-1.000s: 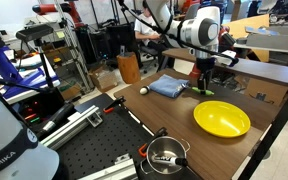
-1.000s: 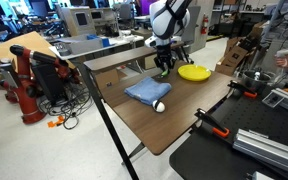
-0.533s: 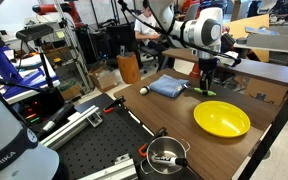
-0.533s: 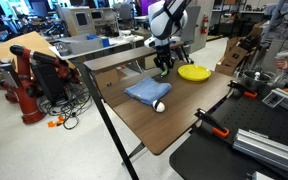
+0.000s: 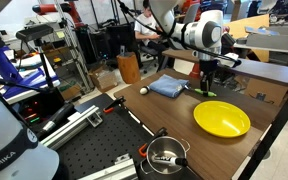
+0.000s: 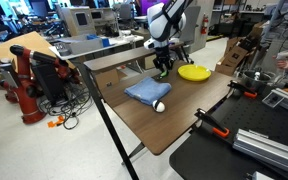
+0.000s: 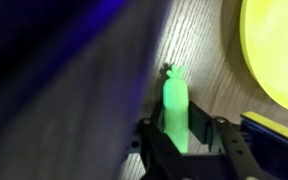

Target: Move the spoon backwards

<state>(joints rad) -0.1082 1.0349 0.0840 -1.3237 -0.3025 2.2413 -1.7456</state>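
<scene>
My gripper needs to open now: the green handle (image 7: 176,108) at my fingers is low along the wooden tabletop, so the spoon would rest there if I let go.
The spoon (image 7: 175,105) shows in the wrist view as a lime-green shape standing between the two fingers of my gripper (image 7: 176,130), with its tip pointing away over the wooden table. The fingers are closed on both sides of the spoon. Its green handle is visible. In both exterior views the gripper (image 5: 206,88) (image 6: 162,68) hangs low over the table between the blue cloth and the yellow plate, and a small green bit shows at its tips (image 5: 207,93).
A round yellow plate (image 5: 222,119) (image 6: 193,73) (image 7: 279,50) lies close beside the gripper. A folded blue cloth (image 5: 167,87) (image 6: 146,91) and a small white ball (image 5: 143,90) (image 6: 159,105) lie on the wooden table (image 5: 184,112). A metal pot (image 5: 166,154) stands on the black bench.
The gripper with the spoon has shifted very slightly; otherwise the scene is unchanged.
</scene>
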